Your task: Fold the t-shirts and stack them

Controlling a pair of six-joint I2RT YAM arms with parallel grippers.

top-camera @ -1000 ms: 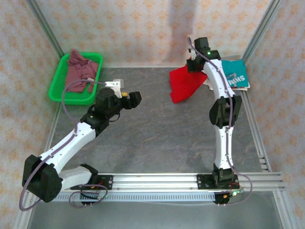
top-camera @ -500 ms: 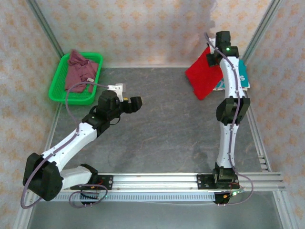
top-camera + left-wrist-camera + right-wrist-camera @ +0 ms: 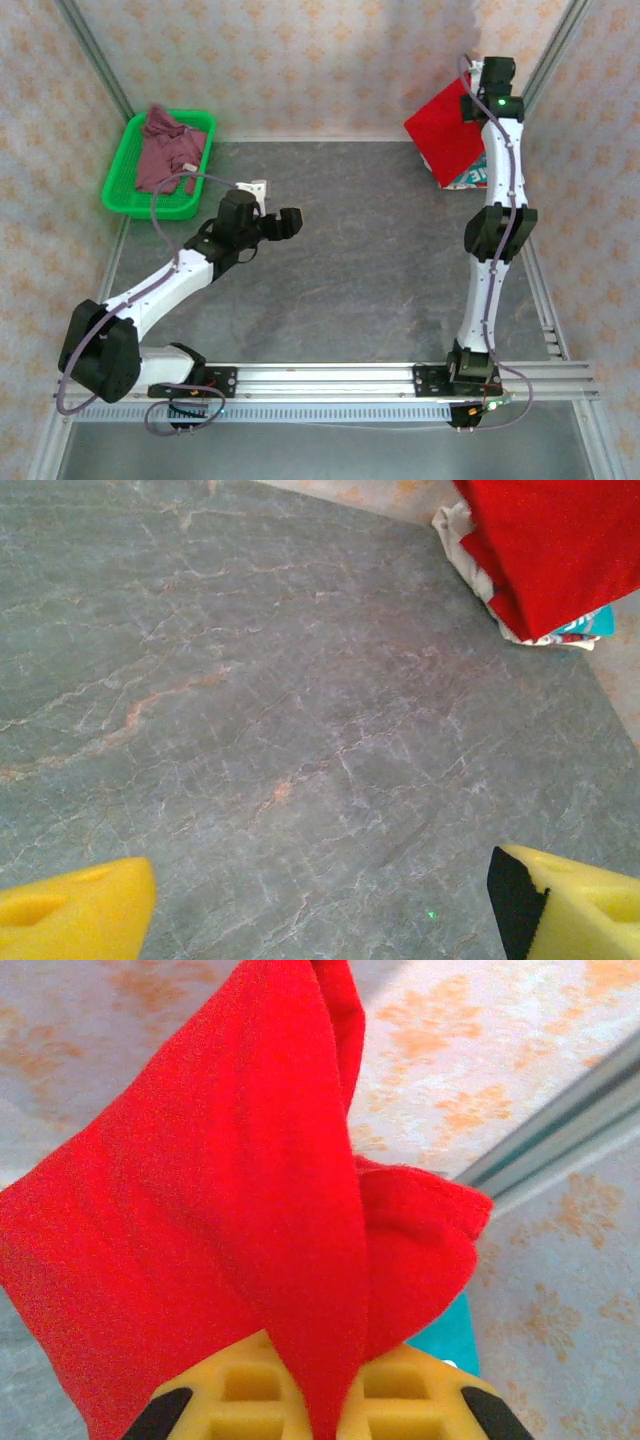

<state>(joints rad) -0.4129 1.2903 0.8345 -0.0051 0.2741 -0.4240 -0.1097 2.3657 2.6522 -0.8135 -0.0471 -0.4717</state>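
My right gripper keeps hold of the red t-shirt (image 3: 445, 135) for now, since the t-shirt hangs tilted above the stack and would land crooked if I opened now. I should move my right gripper about 6 cm to the right first, then let go of the t-shirt.
My right gripper (image 3: 480, 95) is shut on the red t-shirt (image 3: 445, 135), folded and held up over the back right corner. In the right wrist view the red t-shirt (image 3: 210, 1210) hangs from between the yellow fingers (image 3: 240, 1400). Under it lie the teal t-shirt (image 3: 476, 177) and a whitish t-shirt (image 3: 462, 542), stacked; the teal t-shirt (image 3: 447, 1335) peeks out below the red cloth. The mauve t-shirt (image 3: 165, 150) lies crumpled in the green basket (image 3: 125, 180). My left gripper (image 3: 288, 223) hovers open over the bare table middle, its yellow fingertips (image 3: 75, 915) wide apart.
The grey stone-patterned table (image 3: 340, 270) has walls at the back and both sides. A rail (image 3: 330, 380) runs along the near edge. The green basket sits at the back left corner.
My right arm has swung further right and back, carrying the red t-shirt from the table's back middle over the teal stack. The left gripper has edged slightly right.
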